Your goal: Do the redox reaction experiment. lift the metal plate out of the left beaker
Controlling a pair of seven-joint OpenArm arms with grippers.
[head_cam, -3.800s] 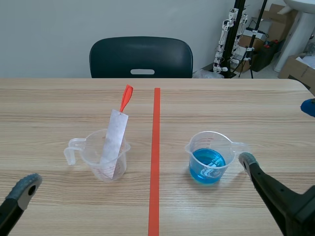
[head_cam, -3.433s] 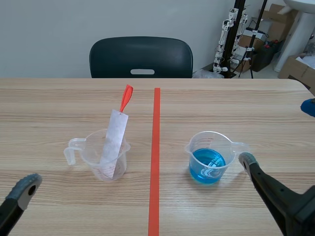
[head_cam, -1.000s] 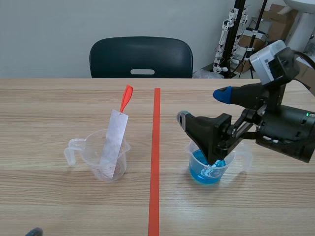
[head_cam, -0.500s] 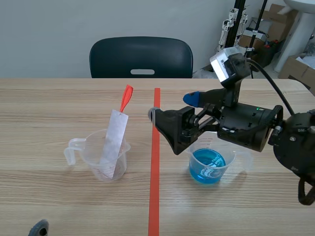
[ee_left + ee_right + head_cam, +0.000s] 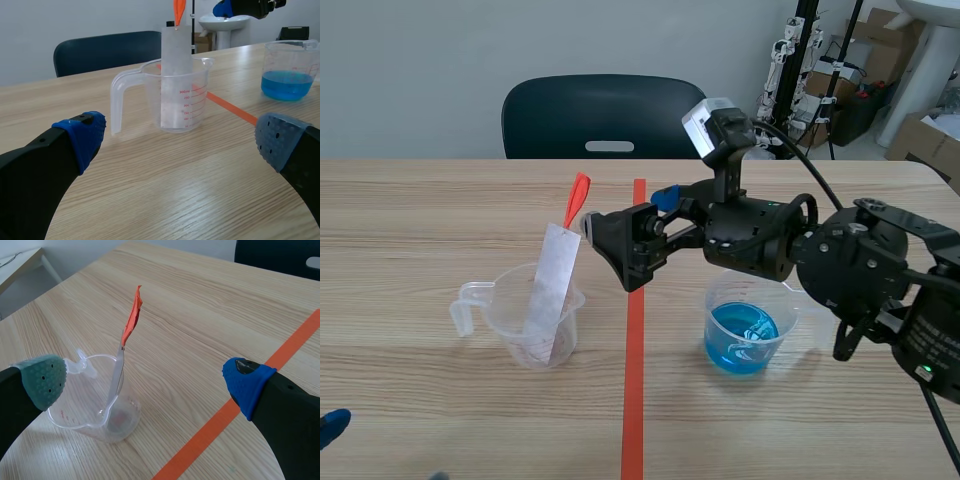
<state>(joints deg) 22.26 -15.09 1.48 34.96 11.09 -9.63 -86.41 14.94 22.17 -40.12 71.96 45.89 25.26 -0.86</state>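
My right gripper needs to grab the plate's top edge below the orange-red tab next, to lift the metal plate out of the beaker.
A grey metal plate with an orange-red tab on top leans in the clear left beaker. My right gripper is open above the tape line, just right of the plate's top, touching nothing. In the right wrist view the plate and its tab stand ahead between the open fingers, with the beaker below. My left gripper is open low over the table, the beaker and plate well ahead of it.
A second clear beaker with blue liquid stands right of the orange-red tape line. A dark chair is behind the table's far edge. Only a blue left fingertip shows at the near left corner.
My right arm has swung up from the near right, across the blue beaker, leftward to the plate's top. The left gripper has drawn back toward the near left corner.
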